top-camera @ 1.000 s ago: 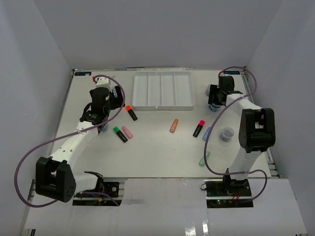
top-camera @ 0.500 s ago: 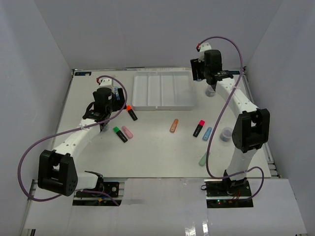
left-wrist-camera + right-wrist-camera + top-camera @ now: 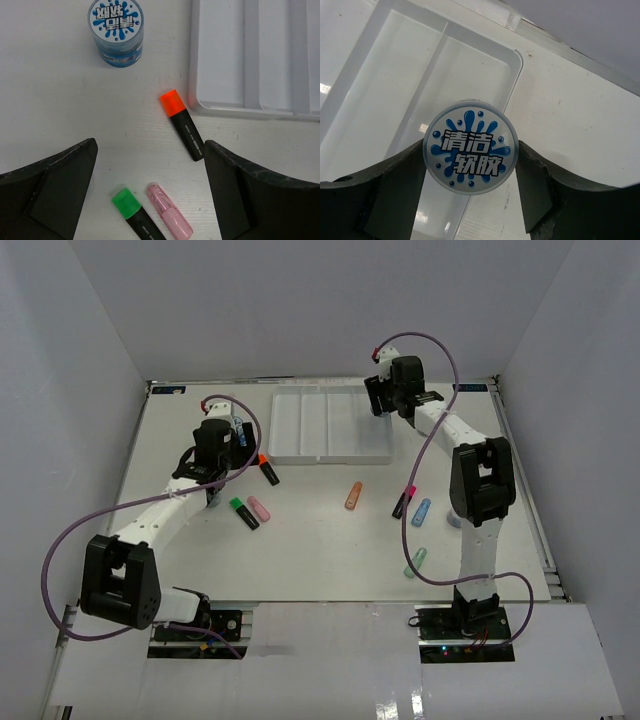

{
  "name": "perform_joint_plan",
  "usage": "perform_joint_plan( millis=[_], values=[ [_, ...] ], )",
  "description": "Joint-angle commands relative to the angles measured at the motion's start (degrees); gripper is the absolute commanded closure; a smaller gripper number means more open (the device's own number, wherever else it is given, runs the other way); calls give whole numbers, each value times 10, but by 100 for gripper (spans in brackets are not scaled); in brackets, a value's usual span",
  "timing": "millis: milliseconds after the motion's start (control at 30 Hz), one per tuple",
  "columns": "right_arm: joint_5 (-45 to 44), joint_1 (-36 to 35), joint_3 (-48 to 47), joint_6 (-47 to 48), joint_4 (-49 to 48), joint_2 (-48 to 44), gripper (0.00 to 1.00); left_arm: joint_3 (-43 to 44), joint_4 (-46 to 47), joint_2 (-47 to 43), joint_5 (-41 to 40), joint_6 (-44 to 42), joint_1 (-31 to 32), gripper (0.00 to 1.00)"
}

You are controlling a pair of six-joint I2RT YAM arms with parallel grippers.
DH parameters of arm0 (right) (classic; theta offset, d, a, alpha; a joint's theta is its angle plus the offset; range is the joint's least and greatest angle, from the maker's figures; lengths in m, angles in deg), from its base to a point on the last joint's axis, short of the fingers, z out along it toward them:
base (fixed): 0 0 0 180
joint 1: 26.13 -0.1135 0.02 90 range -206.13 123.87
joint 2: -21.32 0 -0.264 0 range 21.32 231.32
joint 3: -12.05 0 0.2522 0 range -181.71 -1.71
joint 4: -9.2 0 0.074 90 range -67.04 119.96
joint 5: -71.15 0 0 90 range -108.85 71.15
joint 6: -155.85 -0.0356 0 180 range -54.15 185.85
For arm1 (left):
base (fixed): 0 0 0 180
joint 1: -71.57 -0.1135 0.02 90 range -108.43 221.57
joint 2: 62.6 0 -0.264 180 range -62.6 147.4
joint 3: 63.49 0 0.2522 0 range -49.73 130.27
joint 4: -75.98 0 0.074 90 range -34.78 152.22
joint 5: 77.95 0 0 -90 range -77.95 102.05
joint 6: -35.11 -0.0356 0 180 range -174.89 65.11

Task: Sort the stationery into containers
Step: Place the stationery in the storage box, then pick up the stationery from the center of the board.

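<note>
The jar hangs across the tray's edge and would fall onto that edge. I should lower the jar about 5 cm and move it about 4 cm outward, to the flat bottom of the tray's section, before my right gripper opens.
My right gripper (image 3: 470, 156) is shut on a round blue-labelled jar (image 3: 469, 150), held above the right-hand edge of the white four-compartment tray (image 3: 395, 75). From above, that gripper (image 3: 380, 400) hangs over the tray's (image 3: 330, 425) far right corner. My left gripper (image 3: 150, 150) is open and empty, high over the table. Below it lie an orange-capped black highlighter (image 3: 182, 125), a green-capped one (image 3: 132, 210) and a pastel pink one (image 3: 169, 217). A second blue-labelled jar (image 3: 116, 31) stands upright left of the tray (image 3: 225, 60).
More highlighters lie loose in front of the tray: a pastel orange one (image 3: 353, 495), a pink-capped black one (image 3: 404, 502), a blue one (image 3: 421, 512) and a mint one (image 3: 415, 562). White walls close in the table on three sides.
My right arm has swung left and away from beside the tray's right end, carrying the jar over the tray's far right corner. The left arm has shifted slightly.
</note>
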Motion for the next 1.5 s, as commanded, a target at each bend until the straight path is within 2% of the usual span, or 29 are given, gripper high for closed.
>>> perform_joint_plan(
  millis=[0, 367, 467, 600, 633, 733, 800, 1067, 1100, 1267, 1367, 1467],
  values=[
    [17, -2, -5, 16, -121, -13, 62, 23, -9, 4, 15, 6, -1, 2],
    [30, -5, -39, 18, -152, 72, 55, 27, -15, 16, 32, 17, -1, 2],
    [30, -6, -51, 15, -159, 91, 50, 27, -14, 19, 34, 20, -1, 2],
    [22, -7, -48, 15, -179, 103, 34, 24, -9, 22, 36, 24, -1, 2],
    [19, -7, -48, 15, -179, 103, 22, 24, -10, 23, 39, 25, -1, 2],
    [12, -10, -40, 17, -174, 89, 6, 25, -11, 25, 40, 25, -1, 2],
    [10, -11, -32, 22, -170, 71, 2, 24, -9, 27, 44, 33, -1, 2],
    [7, -12, 42, 21, -95, -123, 9, 82, -22, 59, 15, 48, -25, 2],
    [10, -12, 57, 17, -89, -172, 9, 93, -23, 75, 18, 48, -36, 2],
    [30, -13, 206, -47, -95, -328, 10, 173, -28, 146, -23, 34, -55, 2],
    [59, -13, 279, -80, -101, -443, 10, 223, -38, 200, -9, 36, -79, 2],
    [70, -13, 330, -101, -106, -502, 10, 254, -48, 250, -8, 39, -85, 2]
  ],
)
